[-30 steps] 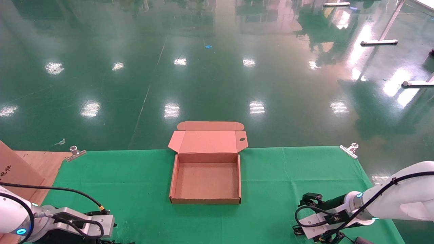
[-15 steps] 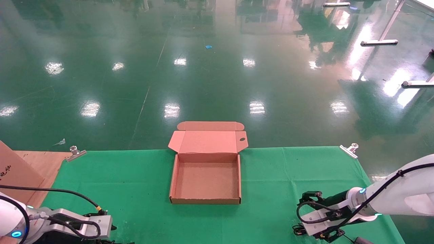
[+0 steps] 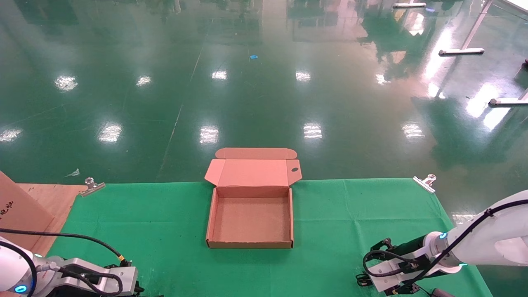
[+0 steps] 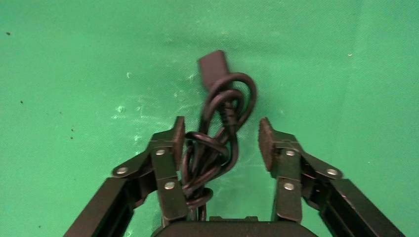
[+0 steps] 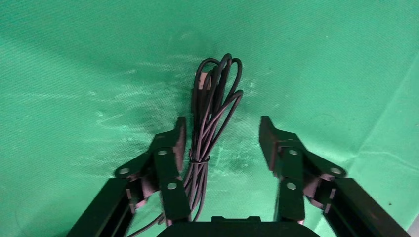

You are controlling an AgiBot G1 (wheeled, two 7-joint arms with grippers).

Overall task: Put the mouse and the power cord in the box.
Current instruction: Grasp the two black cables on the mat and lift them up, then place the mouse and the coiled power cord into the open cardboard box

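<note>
I need to grab the power cord [image 4: 222, 108] next with my left gripper by its wrapped middle [image 4: 211, 150], where a turn holds the parts of the cord together, because loose loops stick out beside the plug.
The brown cardboard box [image 3: 250, 218] lies open and empty mid-table, its lid [image 3: 252, 171] folded back. In the left wrist view the power cord [image 4: 222, 108], a thick twisted black bundle with a chunky plug [image 4: 212, 66], lies on the green cloth. My left gripper [image 4: 218, 138] is open astride it, the bundle close against one finger [image 4: 170, 158]. In the right wrist view only the mouse's thin tied cable [image 5: 212, 103] shows; the mouse body is hidden. My right gripper [image 5: 222, 136] is open around that cable. Both arms sit low at the table's near corners.
A green cloth [image 3: 165, 231] covers the table, held by metal clips [image 3: 91, 186] at the far corners. A cardboard sheet [image 3: 20, 210] leans at the left edge. The right arm [image 3: 474, 247] reaches in from the near right.
Both arms have barely moved. The box has not moved.
</note>
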